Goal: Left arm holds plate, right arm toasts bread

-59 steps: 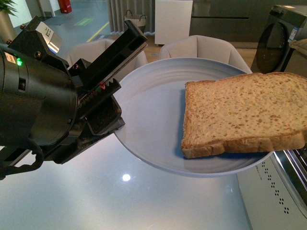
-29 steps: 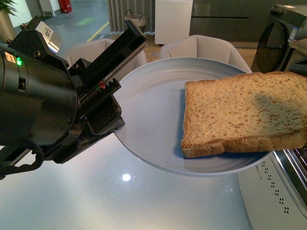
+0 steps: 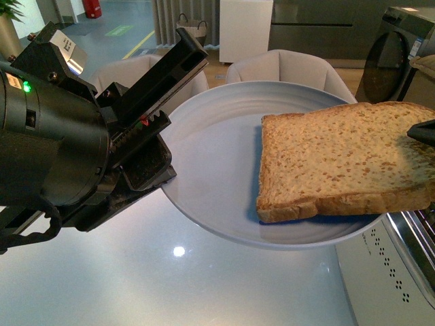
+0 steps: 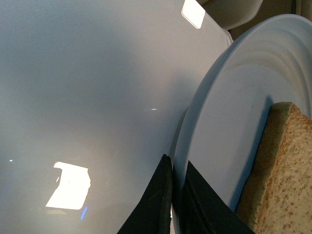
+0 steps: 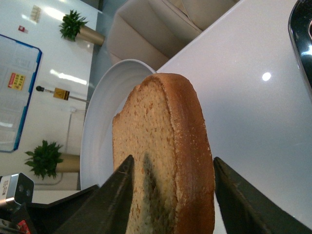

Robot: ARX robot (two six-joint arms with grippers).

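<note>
Next, my right gripper grabs the bread [image 5: 161, 136] by its crusted edge that hangs over the plate's rim, to toast the bread.
The left arm [image 3: 54, 136] fills the left of the front view. Its gripper [image 3: 166, 146] is shut on the left rim of the pale blue-grey plate [image 3: 211, 170], held above the table. In the left wrist view the gripper [image 4: 176, 163] pinches the plate rim [image 4: 219, 122] between both jaws, beside the bread [image 4: 282, 170]. The bread [image 3: 340, 163] lies on the plate's right half and overhangs its rim. My right gripper [image 5: 173, 161] is open, one finger on each side of the bread [image 5: 161, 136], apart from it, with the plate [image 5: 105, 107] behind. One right fingertip [image 3: 421, 130] shows at the front view's right edge.
A glossy white table [image 3: 136, 285] lies below the plate. A white perforated appliance with a metal edge [image 3: 387, 272] stands at the lower right. Pale chairs [image 3: 285, 68] and a dark front-loading machine [image 3: 394, 54] are behind. A dark shiny rim [image 5: 302, 29] shows in the right wrist view.
A right fingertip has come in from the right edge over the bread, and the shadow on the bread has slid rightward. The plate, bread and left arm have not moved.
</note>
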